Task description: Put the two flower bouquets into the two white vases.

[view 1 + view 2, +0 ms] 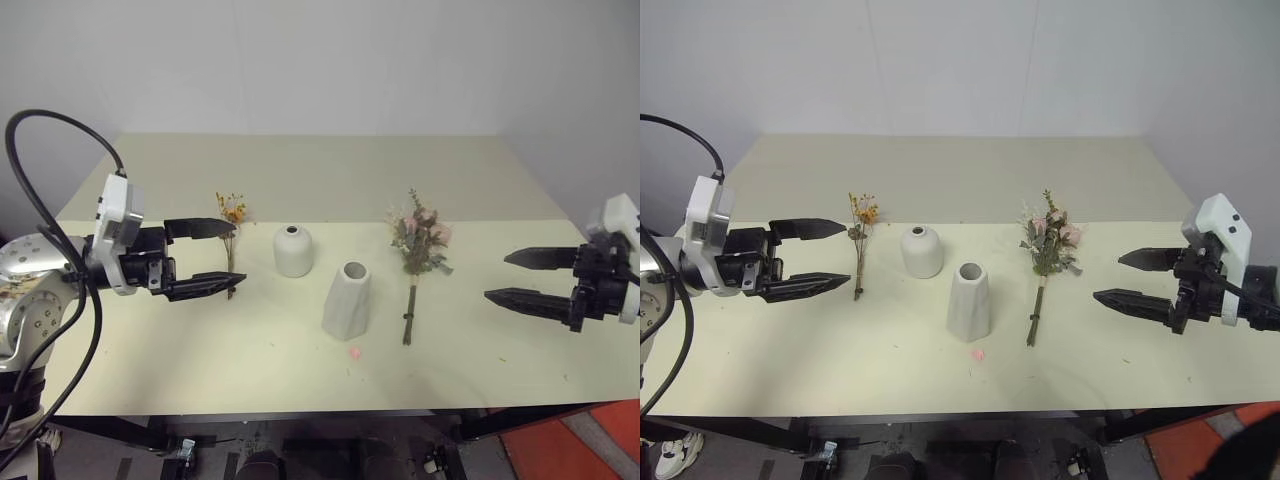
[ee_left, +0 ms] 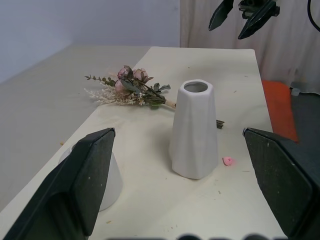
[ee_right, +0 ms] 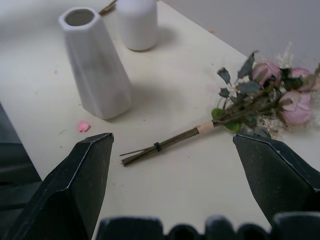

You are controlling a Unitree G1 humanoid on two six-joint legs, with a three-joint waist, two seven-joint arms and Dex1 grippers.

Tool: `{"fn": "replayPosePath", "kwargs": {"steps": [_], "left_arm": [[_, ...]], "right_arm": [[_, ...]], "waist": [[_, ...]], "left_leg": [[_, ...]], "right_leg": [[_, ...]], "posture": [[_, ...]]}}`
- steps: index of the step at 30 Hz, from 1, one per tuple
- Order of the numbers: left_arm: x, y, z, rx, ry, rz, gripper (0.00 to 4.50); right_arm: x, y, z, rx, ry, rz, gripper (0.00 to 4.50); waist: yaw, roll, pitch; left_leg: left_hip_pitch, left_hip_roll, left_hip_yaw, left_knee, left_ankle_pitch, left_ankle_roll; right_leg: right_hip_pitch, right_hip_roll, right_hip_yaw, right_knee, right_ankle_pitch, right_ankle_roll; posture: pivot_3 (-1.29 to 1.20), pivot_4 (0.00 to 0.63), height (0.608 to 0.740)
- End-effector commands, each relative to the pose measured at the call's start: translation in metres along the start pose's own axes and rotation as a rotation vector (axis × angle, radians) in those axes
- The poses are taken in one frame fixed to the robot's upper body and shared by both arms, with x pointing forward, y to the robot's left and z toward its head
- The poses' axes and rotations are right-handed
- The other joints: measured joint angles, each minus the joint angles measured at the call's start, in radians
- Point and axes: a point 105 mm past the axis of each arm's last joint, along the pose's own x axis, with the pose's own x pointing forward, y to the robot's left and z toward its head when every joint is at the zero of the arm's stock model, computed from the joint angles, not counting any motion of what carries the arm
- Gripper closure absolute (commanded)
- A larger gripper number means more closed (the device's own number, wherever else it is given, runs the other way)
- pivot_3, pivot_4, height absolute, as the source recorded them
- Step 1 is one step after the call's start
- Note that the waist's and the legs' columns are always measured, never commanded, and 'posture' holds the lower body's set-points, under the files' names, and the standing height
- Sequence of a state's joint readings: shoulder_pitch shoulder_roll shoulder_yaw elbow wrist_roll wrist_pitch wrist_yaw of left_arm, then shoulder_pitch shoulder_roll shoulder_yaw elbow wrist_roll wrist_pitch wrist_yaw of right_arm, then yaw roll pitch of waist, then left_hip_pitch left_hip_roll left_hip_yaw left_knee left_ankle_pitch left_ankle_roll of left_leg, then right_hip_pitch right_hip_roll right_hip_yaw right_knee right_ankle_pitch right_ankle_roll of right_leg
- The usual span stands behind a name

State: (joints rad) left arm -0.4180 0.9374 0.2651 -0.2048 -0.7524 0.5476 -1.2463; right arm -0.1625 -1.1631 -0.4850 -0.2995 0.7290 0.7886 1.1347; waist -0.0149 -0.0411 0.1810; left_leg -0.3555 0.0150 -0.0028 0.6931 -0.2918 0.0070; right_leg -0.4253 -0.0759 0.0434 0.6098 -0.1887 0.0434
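Note:
My left gripper should next take the sprig by its thin bare stem [image 1: 230,256], as small, delicate orange-yellow blossoms crowd the sprig's top.
Two white vases stand mid-table: a short round vase [image 1: 293,250] and, nearer the front edge, a taller faceted vase [image 1: 347,300]. The large bouquet [image 1: 416,250] of pink roses and green leaves lies flat to the right of the vases, stems toward the front. A thin sprig of orange-yellow blossoms [image 1: 232,228] lies left of the round vase. My left gripper [image 1: 230,254] hovers open at the left, fingers pointing right, its tips over the sprig. Open and empty, my right gripper [image 1: 496,276] hangs at the right, pointing left toward the large bouquet [image 3: 260,97].
The cream table [image 1: 500,180] runs back to a pale wall. A small pink petal [image 1: 354,352] lies on the table in front of the faceted vase. A black cable loops over my left arm. An orange-red patch of floor shows at the bottom right.

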Motion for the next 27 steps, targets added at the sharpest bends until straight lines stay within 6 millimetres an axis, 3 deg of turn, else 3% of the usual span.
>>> {"fn": "replayPosePath", "kwargs": {"steps": [1, 9, 14, 19, 27], "left_arm": [[-0.001, 0.000, 0.010, 0.036, -0.004, -0.009, 0.03], [0.006, -0.002, 0.014, 0.054, -0.034, -0.050, 0.03], [0.020, 0.001, 0.015, 0.071, -0.061, -0.092, 0.03], [0.030, 0.001, 0.014, 0.078, -0.070, -0.145, 0.03], [0.033, 0.003, 0.014, 0.089, -0.074, -0.168, 0.03]], "right_arm": [[-0.006, -0.008, 0.016, -0.057, -0.035, -0.033, 0.00], [0.015, -0.020, 0.005, 0.085, 0.042, -0.115, 0.00], [0.045, -0.025, -0.002, 0.301, 0.109, -0.162, 0.00], [0.076, -0.043, -0.022, 0.536, 0.261, -0.275, 0.00], [0.118, -0.055, -0.039, 0.638, 0.421, -0.359, 0.00]], "waist": [[-0.001, 0.000, 0.000], [0.000, 0.000, 0.000], [-0.003, 0.000, 0.000], [-0.008, 0.000, 0.000], [-0.004, 0.000, 0.000]], "left_leg": [[0.000, 0.000, 0.000, 0.000, 0.000, 0.000], [0.000, 0.000, 0.000, 0.000, 0.000, 0.000], [0.000, 0.000, 0.000, 0.000, 0.000, 0.000], [-0.004, 0.000, 0.000, 0.000, 0.000, 0.000], [-0.020, -0.001, -0.001, 0.002, 0.000, 0.000]], "right_leg": [[0.000, 0.000, 0.000, 0.000, 0.000, 0.000], [0.000, 0.000, 0.000, 0.000, 0.000, 0.000], [0.000, 0.000, 0.000, 0.000, 0.001, -0.001], [-0.003, 0.000, 0.000, 0.000, 0.006, -0.009], [-0.019, 0.000, -0.001, 0.001, 0.007, -0.010]], "posture": [[0.00, 0.150, 0.740], [0.00, 0.150, 0.740], [0.00, 0.150, 0.740], [0.00, 0.150, 0.740], [0.00, 0.150, 0.740]]}}
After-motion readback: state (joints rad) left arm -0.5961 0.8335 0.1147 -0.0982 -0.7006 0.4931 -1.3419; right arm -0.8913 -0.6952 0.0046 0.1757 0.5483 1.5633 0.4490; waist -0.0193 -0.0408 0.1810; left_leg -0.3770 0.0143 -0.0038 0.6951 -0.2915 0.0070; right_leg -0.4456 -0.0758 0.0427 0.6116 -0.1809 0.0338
